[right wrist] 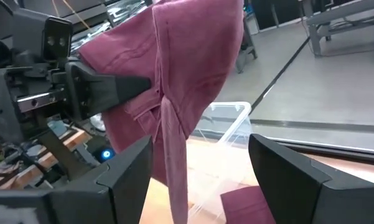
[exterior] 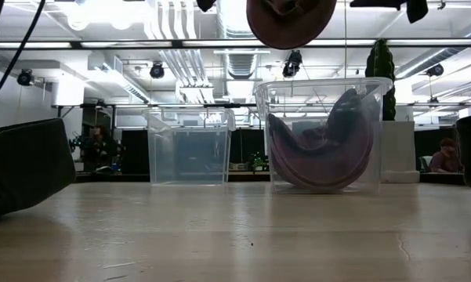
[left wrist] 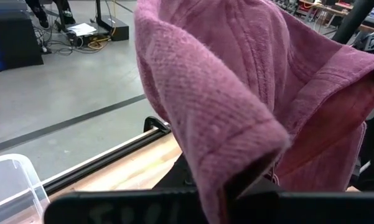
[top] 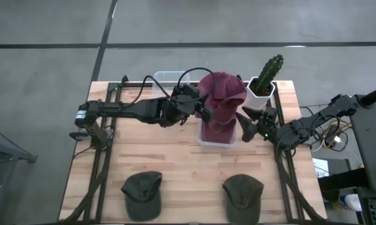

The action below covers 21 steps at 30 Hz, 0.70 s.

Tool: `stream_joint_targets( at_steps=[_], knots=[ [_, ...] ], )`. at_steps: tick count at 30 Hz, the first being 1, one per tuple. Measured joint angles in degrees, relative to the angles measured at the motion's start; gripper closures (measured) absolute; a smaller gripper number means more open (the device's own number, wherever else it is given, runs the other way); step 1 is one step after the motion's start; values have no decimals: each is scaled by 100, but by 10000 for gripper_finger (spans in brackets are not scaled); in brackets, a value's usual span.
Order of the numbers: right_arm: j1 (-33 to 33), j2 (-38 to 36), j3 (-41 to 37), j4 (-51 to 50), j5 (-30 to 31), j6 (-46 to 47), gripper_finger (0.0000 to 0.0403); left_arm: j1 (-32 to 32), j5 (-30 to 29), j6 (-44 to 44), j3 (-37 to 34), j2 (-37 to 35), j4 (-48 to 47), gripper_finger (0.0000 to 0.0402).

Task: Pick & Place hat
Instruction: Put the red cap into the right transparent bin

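Note:
I will next grab the maroon hat by its loose cloth piece [right wrist: 176, 162] with my right gripper, so that I can place the hat in the clear bin.
A maroon hat [top: 222, 94] hangs in the air over a clear bin [top: 203, 140] that holds more maroon cloth [exterior: 321, 149]. My left gripper [top: 203, 112] reaches in from the table's left and is shut on the hat. My right gripper [right wrist: 202, 174] stands open just right of the hat, fingers level and pointing at it. A loose strip of the hat [right wrist: 174, 168] hangs between them, close to one finger; I see no touch. Two dark green caps [top: 142, 194] [top: 243, 197] lie crown up near the table's front edge. My left gripper pinches a folded edge of the hat [right wrist: 157, 93] between its two fingers [right wrist: 112, 87]. The fingers come in level from the table's left. The hat is lifted clear above the bin, its cloth bunched over the fingers and a strip hanging slack below.
An empty clear bin [top: 169, 78] stands at the back, left of the hat. A cactus in a white pot [top: 266, 78] stands at the back right, close behind my right gripper. Bare wood lies between the bins and the green caps.

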Motion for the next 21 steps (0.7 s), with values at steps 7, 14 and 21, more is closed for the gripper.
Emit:
stream_joint_targets(
  at_steps=[7, 14, 21],
  knots=[
    [-240, 117, 0, 157, -3, -24, 145, 0, 8, -48, -115, -4, 89, 399],
    [-507, 223, 4, 668, -142, -510, 145, 0, 201, -216, -199, 36, 261, 399],
    [-861, 257, 4, 667, -149, -479, 150, -5, 421, -255, -199, 63, 415, 399]
  ],
)
